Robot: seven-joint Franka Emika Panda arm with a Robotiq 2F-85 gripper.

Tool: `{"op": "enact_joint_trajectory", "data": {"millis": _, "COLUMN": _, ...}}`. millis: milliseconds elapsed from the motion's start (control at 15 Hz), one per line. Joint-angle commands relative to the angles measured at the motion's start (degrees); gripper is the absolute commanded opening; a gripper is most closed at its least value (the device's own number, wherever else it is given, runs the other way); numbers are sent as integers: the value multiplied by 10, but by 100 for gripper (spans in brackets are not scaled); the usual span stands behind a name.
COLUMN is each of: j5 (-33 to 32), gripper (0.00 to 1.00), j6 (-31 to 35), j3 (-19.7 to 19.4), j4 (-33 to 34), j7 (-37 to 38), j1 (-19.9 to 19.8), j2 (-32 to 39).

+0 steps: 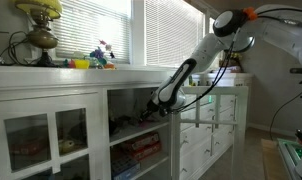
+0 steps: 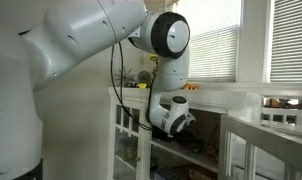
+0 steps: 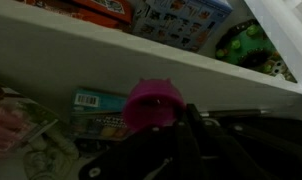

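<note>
The pink cup hangs inside beside the teal box and would end on the middle shelf, so it is time for my gripper to open now.
My gripper (image 3: 181,113) reaches into the top compartment of a white cabinet (image 1: 91,95). In the wrist view its dark fingers meet close together against the side of a small pink cup (image 3: 151,103) and look shut on its wall. The view there is dark and blurred. The cup shows at the gripper in the first exterior view, inside the shelf opening (image 1: 153,106) and under the arm's wrist (image 2: 183,122). A white shelf board (image 3: 111,55) runs just behind the cup.
Colourful boxes (image 3: 181,18) and a green toy (image 3: 246,45) stand beyond the shelf board; a teal box (image 3: 96,102) lies beside the cup. A lamp (image 1: 39,30) and small toys (image 1: 96,58) sit on the cabinet top. Boxes (image 1: 139,148) fill the lower shelf.
</note>
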Motion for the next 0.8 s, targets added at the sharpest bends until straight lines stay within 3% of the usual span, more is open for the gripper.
{"op": "enact_joint_trajectory", "data": {"millis": 0, "j5": -25, "gripper": 2, "j6": -15, "j3": 19, "j4": 29, "j7": -20, "j1": -16, "j2": 25}}
{"op": "enact_joint_trajectory", "data": {"millis": 200, "j5": -26, "gripper": 3, "j6": -10, "j3": 7, "j4": 35, "j7": -31, "j1": -6, "j2": 24}}
{"op": "enact_joint_trajectory", "data": {"millis": 267, "j5": -26, "gripper": 31, "j6": -10, "j3": 3, "j4": 36, "j7": -34, "j1": -3, "j2": 23}}
{"op": "enact_joint_trajectory", "data": {"millis": 333, "j5": -26, "gripper": 32, "j6": -10, "j3": 2, "j4": 37, "j7": -37, "j1": -2, "j2": 22}}
{"op": "enact_joint_trajectory", "data": {"millis": 733, "j5": -28, "gripper": 73, "j6": -13, "j3": 5, "j4": 32, "j7": -48, "j1": -6, "j2": 19}}
